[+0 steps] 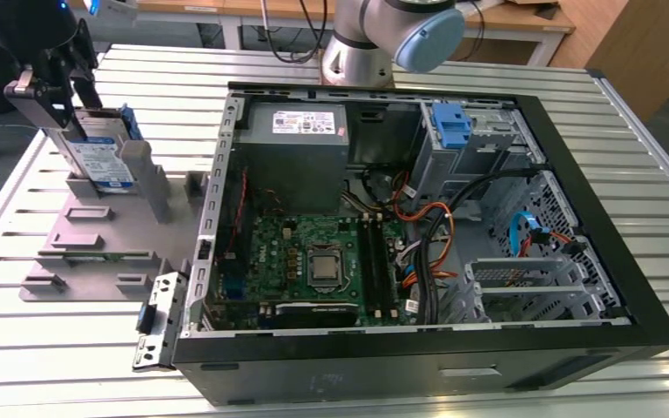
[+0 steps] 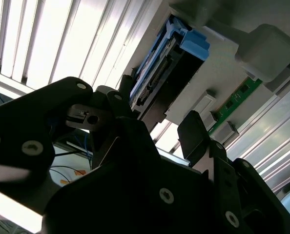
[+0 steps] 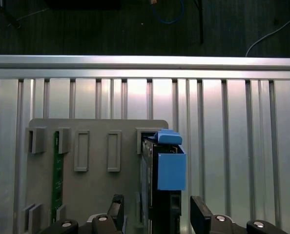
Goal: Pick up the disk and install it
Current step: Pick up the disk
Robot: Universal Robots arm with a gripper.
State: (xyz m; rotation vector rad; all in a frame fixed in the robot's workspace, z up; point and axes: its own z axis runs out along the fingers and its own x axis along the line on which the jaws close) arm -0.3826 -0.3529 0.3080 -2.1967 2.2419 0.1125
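Next, my gripper grabs the disk by its black edge [image 1: 104, 114] beside the blue tab, to install the disk in the computer case.
The disk [image 1: 100, 155] stands upright in a slot of the grey holder [image 1: 102, 235] at the exterior view's left, a silver drive with a white and blue label in a blue carrier. My gripper [image 1: 60, 94] hangs just above it. In both wrist views its black fingers [image 3: 116, 210] stand on either side of the disk [image 3: 170, 168], apart from its faces, so the gripper [image 3: 157, 214] is open around the drive's upper end. The second wrist view has the disk [image 2: 159, 63] beyond the gripper [image 2: 157, 107], with its connector edge facing the fingers [image 2: 194, 131].
An open computer case [image 1: 613, 335] lies on the slatted metal table [image 1: 347, 392], with a grey power-supply box [image 1: 300, 131], motherboard [image 1: 311, 261], cables and a blue bracket [image 1: 456, 126] in the drive bay. A green memory stick [image 3: 56, 170] sits in the holder. The arm's base [image 1: 364, 48] stands behind the case.
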